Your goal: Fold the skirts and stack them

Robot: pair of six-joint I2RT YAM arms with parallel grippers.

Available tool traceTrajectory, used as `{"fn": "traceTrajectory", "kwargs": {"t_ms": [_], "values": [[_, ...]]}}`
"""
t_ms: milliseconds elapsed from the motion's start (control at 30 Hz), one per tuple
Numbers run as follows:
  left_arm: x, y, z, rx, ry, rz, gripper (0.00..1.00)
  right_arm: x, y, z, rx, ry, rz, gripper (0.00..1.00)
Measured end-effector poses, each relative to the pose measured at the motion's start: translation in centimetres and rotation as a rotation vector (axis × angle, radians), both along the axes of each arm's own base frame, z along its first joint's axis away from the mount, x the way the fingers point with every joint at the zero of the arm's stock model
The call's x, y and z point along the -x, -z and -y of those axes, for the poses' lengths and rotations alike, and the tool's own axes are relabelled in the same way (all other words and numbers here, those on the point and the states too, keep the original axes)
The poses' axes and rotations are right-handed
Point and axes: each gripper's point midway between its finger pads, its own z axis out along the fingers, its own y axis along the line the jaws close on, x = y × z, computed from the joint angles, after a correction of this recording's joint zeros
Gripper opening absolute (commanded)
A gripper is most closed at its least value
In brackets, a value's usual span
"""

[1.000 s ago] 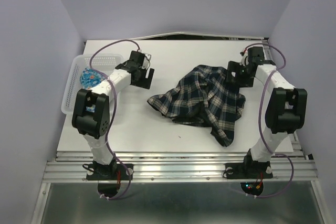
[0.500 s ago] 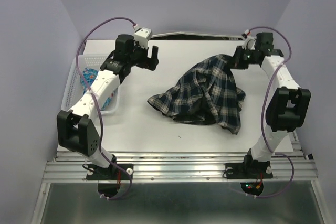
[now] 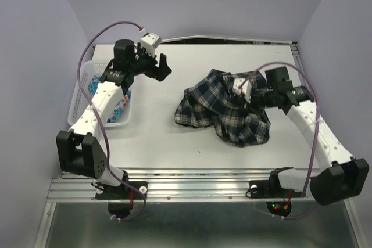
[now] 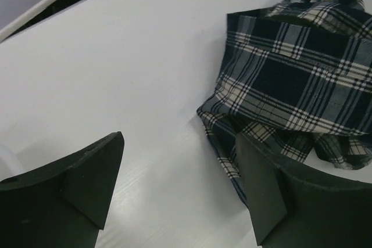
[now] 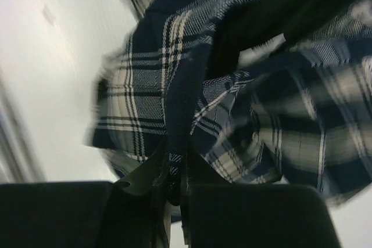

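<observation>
I should next grab the plaid skirt's open edge (image 3: 187, 92) (image 4: 208, 103) with my left gripper, away from where my right gripper holds the skirt. Then I can spread the plaid skirt for folding.
The dark plaid skirt (image 3: 224, 111) lies bunched on the white table, right of centre. My right gripper (image 3: 249, 93) sits over its right upper part, shut on a dark fold of the plaid skirt (image 5: 174, 85); the cloth runs between my right gripper's (image 5: 177, 187) pinched fingers. My left gripper (image 3: 163, 68) hovers open over the back left of the table, left of the skirt and apart from it. In the left wrist view the plaid skirt (image 4: 296, 85) lies to the right beyond my left gripper (image 4: 180, 184), with bare table between the fingers. The blue floral skirt (image 3: 121, 105) lies in the basket, partly hidden by my left arm.
A white lattice basket (image 3: 78, 100) stands at the table's left edge under my left arm. Purple walls close in on the left, back and right. A metal rail runs along the near edge by the arm bases.
My right gripper closed on the plaid skirt's far right edge, lifted it, then carried it forward over the pile, bunching the skirt. My left arm swung up and back from the basket, still open.
</observation>
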Motion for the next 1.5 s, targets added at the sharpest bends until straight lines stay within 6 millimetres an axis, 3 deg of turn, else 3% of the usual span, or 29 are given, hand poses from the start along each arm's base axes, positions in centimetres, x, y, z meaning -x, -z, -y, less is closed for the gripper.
{"fn": "traceTrajectory", "kwargs": {"t_ms": [167, 233, 367, 467, 567, 633, 767, 900, 1100, 1267, 1333, 1500], "values": [[2.2, 3.4, 2.6, -0.038, 0.122, -0.052, 0.85, 6.6, 13.1, 7.7, 0.405, -0.094, -0.027, 0.01], [2.7, 5.0, 4.5, -0.068, 0.172, -0.073, 0.85, 8.0, 15.1, 9.2, 0.489, -0.144, -0.024, 0.01], [3.8, 8.3, 9.0, -0.136, 0.277, -0.122, 0.88, 7.5, 15.0, 10.1, 0.554, -0.183, 0.047, 0.01], [3.0, 9.2, 13.0, -0.17, 0.341, -0.129, 0.9, 6.9, 15.0, 10.3, 0.577, -0.206, 0.076, 0.01], [0.2, 8.9, 17.0, -0.162, 0.376, -0.123, 0.91, 6.7, 15.2, 10.7, 0.605, -0.228, 0.102, 0.01], [-3.0, 7.8, 19.4, -0.127, 0.364, -0.095, 0.91, 7.0, 15.9, 11.0, 0.623, -0.245, 0.109, 0.01], [-7.2, 8.0, 22.4, -0.083, 0.332, -0.077, 0.89, 8.0, 16.8, 11.6, 0.66, -0.281, 0.131, 0.01], [-9.3, 10.2, 24.1, -0.063, 0.313, -0.094, 0.89, 8.6, 17.3, 12.6, 0.717, -0.304, 0.197, 0.01], [-7.0, 14.8, 26.5, -0.053, 0.406, -0.184, 0.93, 9.4, 18.0, 13.4, 0.767, -0.334, 0.243, 0.01], [-4.2, 15.7, 29.0, -0.041, 0.488, -0.213, 0.93, 9.2, 18.2, 13.5, 0.782, -0.354, 0.243, 0.01], [-3.3, 16.1, 29.8, -0.039, 0.514, -0.221, 0.87, 9.2, 18.2, 13.6, 0.785, -0.358, 0.244, 0.01], [-0.9, 19.7, 31.1, -0.07, 0.56, -0.291, 0.65, 9.1, 18.3, 13.7, 0.791, -0.356, 0.248, 0.01]]}}
